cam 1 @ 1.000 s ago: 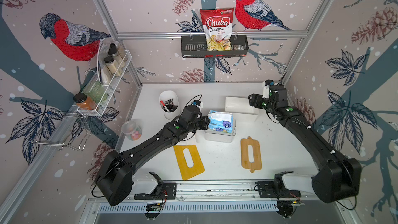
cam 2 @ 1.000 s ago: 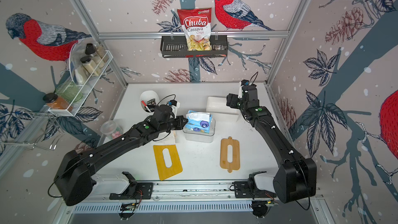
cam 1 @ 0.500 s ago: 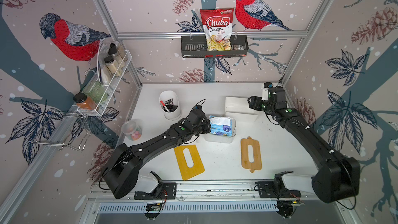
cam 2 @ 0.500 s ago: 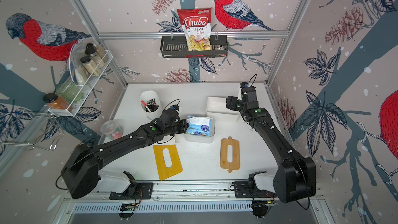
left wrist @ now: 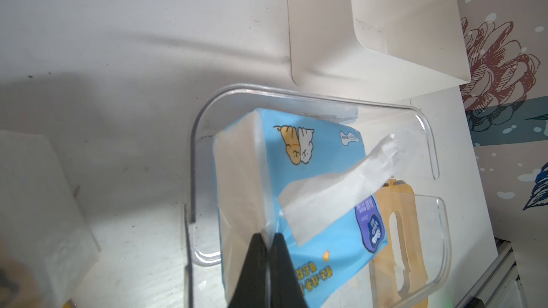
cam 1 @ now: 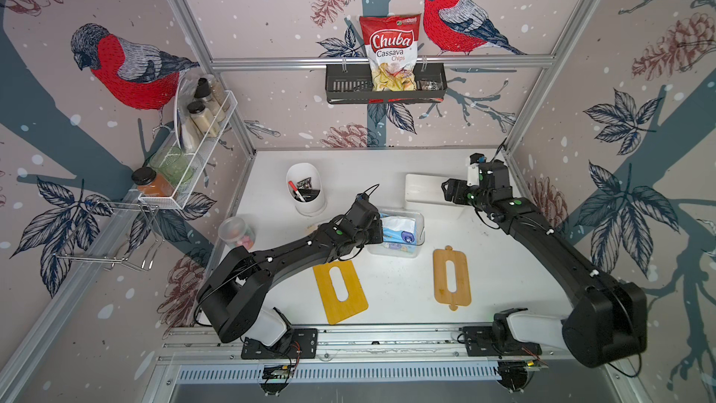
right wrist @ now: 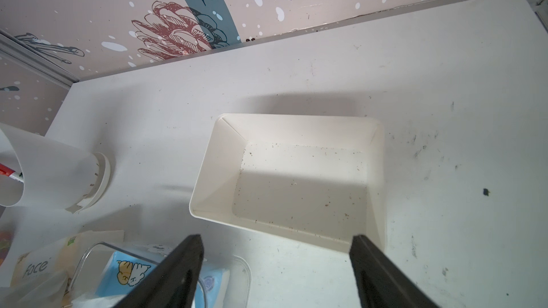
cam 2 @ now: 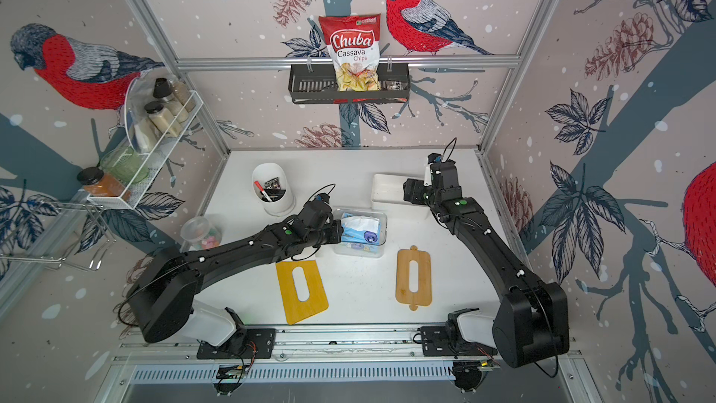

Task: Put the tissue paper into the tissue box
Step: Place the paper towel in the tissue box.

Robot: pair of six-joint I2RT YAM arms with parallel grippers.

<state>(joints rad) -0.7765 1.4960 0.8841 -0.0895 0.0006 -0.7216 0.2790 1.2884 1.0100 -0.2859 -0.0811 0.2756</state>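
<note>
The tissue paper's white side (left wrist: pixel 239 185) and purple-label end are within the tissue box's rim, so the robot's left gripper needs to let go of the tissue paper.
The tissue paper (cam 1: pixel 401 226) (cam 2: pixel 360 228) is a blue plastic-wrapped pack with a white sheet sticking out of its top. It lies tilted inside the clear plastic tissue box (cam 1: pixel 420 222) (cam 2: pixel 384 222) at mid-table. In the left wrist view my left gripper (left wrist: pixel 268 237) is shut on the pack's (left wrist: pixel 320 131) near edge, just inside the box's rim (left wrist: pixel 207 105). In both top views that gripper (cam 1: pixel 376 232) (cam 2: pixel 340 232) sits at the box's left side. My right gripper (right wrist: pixel 277 240) (cam 1: pixel 446 191) hangs open and empty over the near wall of a white box (right wrist: pixel 296 188).
The white box (cam 1: pixel 422 188) stands behind the clear one. A yellow slotted lid (cam 1: pixel 341 292) and a bamboo slotted lid (cam 1: pixel 451 277) lie flat toward the front. A white pen cup (cam 1: pixel 306 191) and a small candy jar (cam 1: pixel 236 232) stand at left. Another tissue pack (right wrist: pixel 35 265) lies beside the clear box.
My left arm has lowered the blue pack from above the clear box down into it. The right arm has barely moved.
</note>
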